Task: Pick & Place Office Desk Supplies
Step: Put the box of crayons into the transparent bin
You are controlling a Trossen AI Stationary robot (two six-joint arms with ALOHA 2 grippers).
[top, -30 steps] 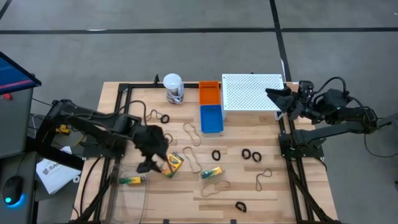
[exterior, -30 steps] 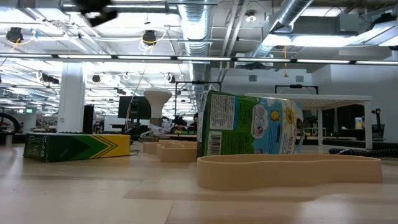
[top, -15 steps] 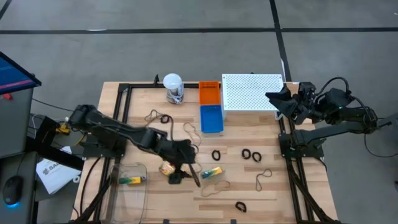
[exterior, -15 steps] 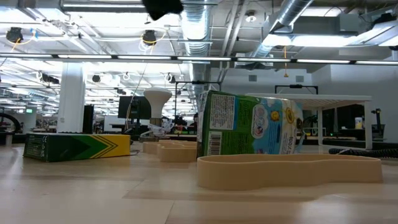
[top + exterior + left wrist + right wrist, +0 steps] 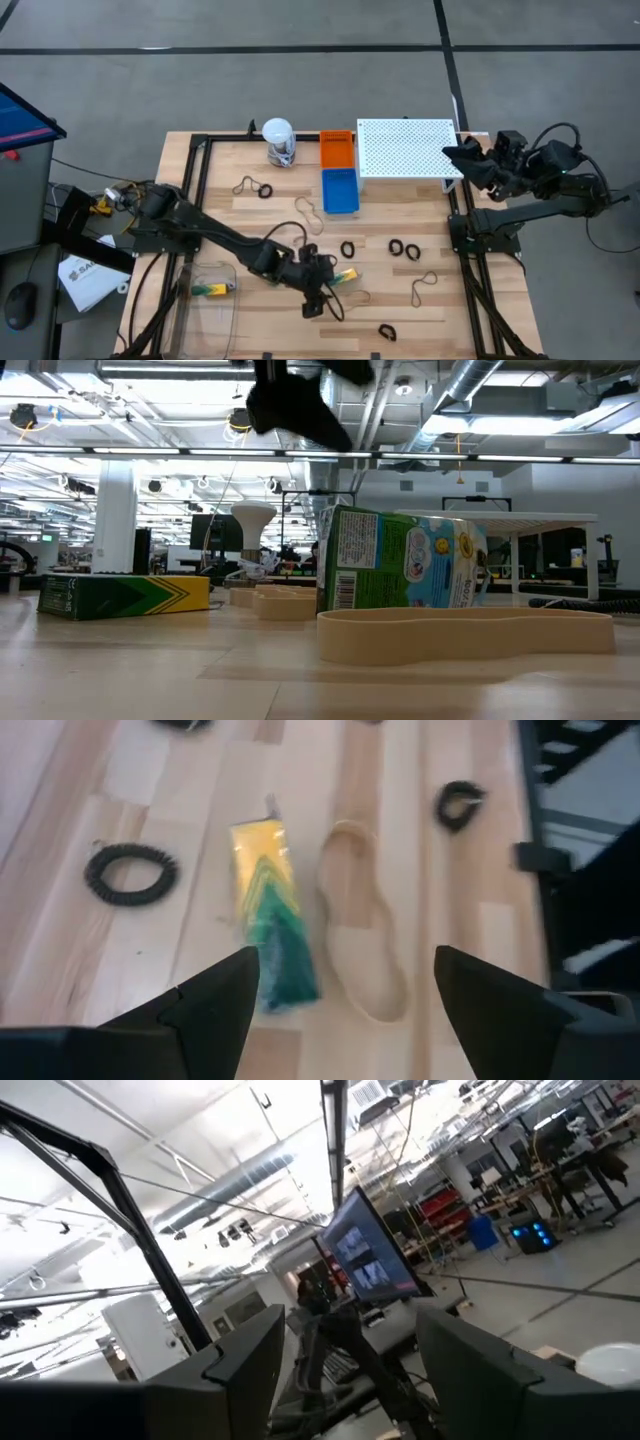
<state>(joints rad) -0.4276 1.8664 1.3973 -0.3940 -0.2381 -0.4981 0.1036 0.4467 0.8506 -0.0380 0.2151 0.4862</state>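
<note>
My left gripper is going to put the yellow-and-green crayon box into the clear container, so it will grab the box by its green end next.
My left gripper hangs open above the table's near middle, tilted downward, touching nothing. In the left wrist view a yellow-and-green crayon box and a tan rubber band lie flat on the wood just ahead of its fingers. The same box sits just right of the gripper. A second crayon box lies near the left edge. Black ring clips and more rubber bands are scattered about. My right gripper waits open, raised at the right edge.
A white-lidded jar, an orange bin, a blue bin and a white perforated shelf stand along the far side. A black frame runs along the table's sides. Bare wood lies at the near right.
My left gripper has swept from the left part of the table toward the right and near edges and come lower, tipping further downward. It now hangs beside the middle crayon box. In the low view it has come in from the top left toward the middle.
</note>
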